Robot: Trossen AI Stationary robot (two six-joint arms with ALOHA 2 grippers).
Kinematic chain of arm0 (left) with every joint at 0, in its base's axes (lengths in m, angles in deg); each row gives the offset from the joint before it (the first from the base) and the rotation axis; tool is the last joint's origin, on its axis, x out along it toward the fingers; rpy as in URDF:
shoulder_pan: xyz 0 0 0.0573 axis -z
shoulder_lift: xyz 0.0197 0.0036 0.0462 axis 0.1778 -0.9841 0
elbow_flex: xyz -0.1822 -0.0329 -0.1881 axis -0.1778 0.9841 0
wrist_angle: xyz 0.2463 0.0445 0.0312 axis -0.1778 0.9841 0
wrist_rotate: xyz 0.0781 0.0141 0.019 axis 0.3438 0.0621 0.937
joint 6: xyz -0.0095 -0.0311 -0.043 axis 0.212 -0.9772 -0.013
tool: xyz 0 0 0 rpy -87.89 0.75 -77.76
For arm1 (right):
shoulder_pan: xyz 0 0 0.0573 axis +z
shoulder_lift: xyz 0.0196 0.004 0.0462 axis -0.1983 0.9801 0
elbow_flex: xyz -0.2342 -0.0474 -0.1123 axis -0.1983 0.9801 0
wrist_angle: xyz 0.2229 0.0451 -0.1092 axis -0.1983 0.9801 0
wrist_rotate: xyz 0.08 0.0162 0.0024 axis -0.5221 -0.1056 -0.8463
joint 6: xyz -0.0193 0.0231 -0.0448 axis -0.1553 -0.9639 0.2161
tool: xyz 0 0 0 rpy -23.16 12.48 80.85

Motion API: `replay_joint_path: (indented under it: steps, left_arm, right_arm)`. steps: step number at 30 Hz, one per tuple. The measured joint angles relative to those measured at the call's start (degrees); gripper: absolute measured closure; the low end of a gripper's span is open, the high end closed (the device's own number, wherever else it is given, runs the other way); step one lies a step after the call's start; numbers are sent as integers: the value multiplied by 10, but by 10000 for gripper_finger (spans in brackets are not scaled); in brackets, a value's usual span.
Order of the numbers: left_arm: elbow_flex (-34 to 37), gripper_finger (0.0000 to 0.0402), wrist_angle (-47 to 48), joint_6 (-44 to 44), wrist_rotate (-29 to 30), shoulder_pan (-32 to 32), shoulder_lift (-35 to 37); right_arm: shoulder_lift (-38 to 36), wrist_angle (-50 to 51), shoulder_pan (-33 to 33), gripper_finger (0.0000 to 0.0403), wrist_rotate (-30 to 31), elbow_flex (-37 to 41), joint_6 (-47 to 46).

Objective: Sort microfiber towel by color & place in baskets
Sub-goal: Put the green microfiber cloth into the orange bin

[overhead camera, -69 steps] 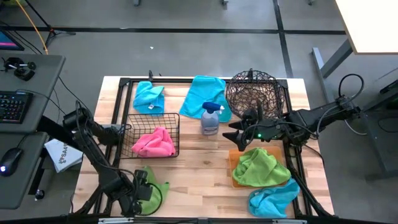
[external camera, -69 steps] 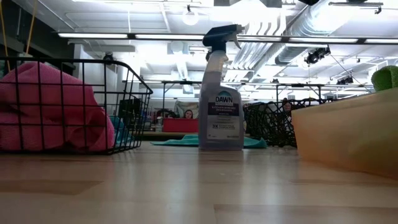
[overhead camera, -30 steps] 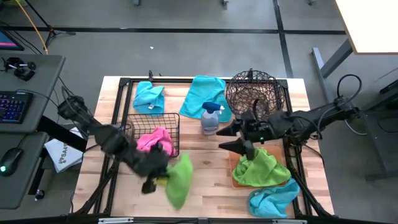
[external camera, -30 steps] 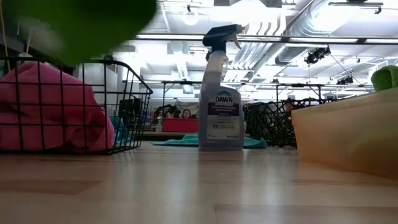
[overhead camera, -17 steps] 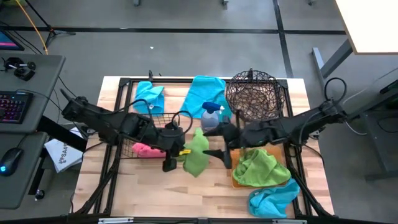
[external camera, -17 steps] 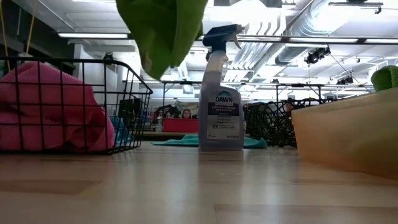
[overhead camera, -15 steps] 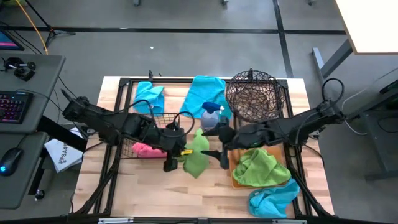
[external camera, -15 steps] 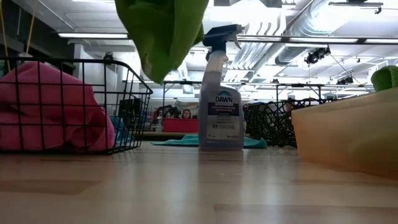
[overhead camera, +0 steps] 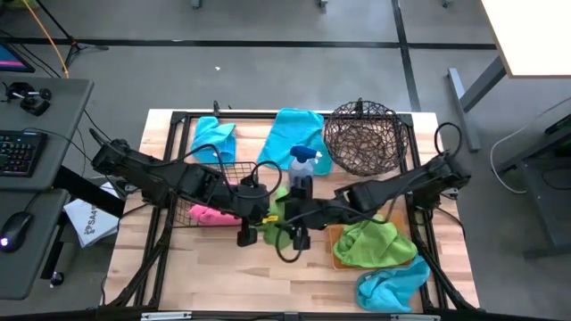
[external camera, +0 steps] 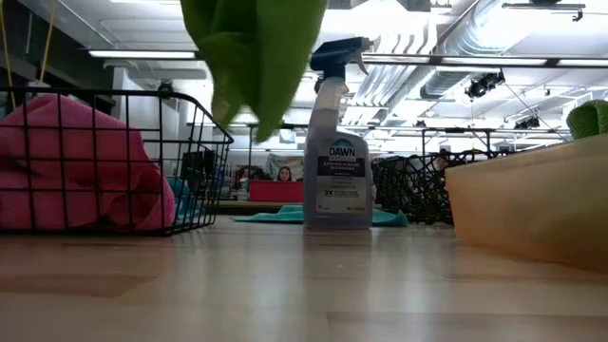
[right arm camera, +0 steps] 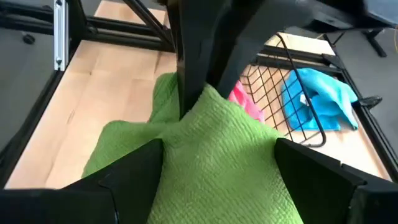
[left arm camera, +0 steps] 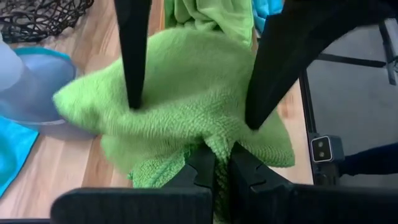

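My right gripper takes the green towel by its bunched fold (right arm camera: 208, 124) next, to sort the towel into the orange tray.
A green microfiber towel (overhead camera: 279, 209) hangs over the middle of the table, above the wood, with my left gripper (overhead camera: 265, 219) shut on it. My right gripper (right arm camera: 219, 145) is open, one finger on each side of that towel. The low view shows the towel (external camera: 256, 57) hanging clear of the table. The black wire basket (overhead camera: 234, 169) holds a pink towel (overhead camera: 212, 215). Another green towel (overhead camera: 376, 247) lies on the orange tray (overhead camera: 333, 242). The round woven bowl (overhead camera: 366, 138) stands at the far right. My left gripper pinches a bunched fold of the green towel (left arm camera: 210, 144) between its two fingers, coming level from the table's left. The cloth spreads beyond the fingertips and hangs slack, clear of the table. My right gripper's open fingertips (left arm camera: 133, 99) meet the towel's far face, coming from the table's right; nothing is pinched.
A spray bottle (overhead camera: 302, 169) stands just beyond the held towel. Blue towels lie at the far left (overhead camera: 214, 138), far middle (overhead camera: 299, 134) and near right corner (overhead camera: 388, 287). A black metal frame (overhead camera: 169, 160) runs around the tabletop.
My left gripper has carried the green towel up from the near left part of the table toward the middle, beside the black basket. My right gripper has moved from above the orange tray toward the table's left and now stands astride the towel, open.
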Motion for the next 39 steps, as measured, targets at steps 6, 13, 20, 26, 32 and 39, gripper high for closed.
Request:
replay_joint_path:
  steps: [6, 13, 20, 26, 32, 39]
  left_arm:
    - [0, 402, -14, 10, 5, 0, 0]
    - [0, 397, -26, 44, 8, 1, 0]
    - [-54, 350, 68, 42, 38, 1, 0]
    - [-117, 271, 266, -10, 92, 10, 18]
    - [-76, 241, 248, -107, 210, 57, 75]
    - [-9, 239, 190, -200, 323, 118, 121]
  right_arm:
    - [8, 14, -3, 150, 2, -5, -13]
    - [8, 17, -2, 375, -16, -5, -12]
    - [-26, 84, -2, 395, 0, -5, -48]
    - [-101, 290, 26, 398, 36, -5, -161]
    - [-161, 541, 144, 399, 107, -5, -405]
    - [-196, 604, 270, 401, 124, 68, -671]
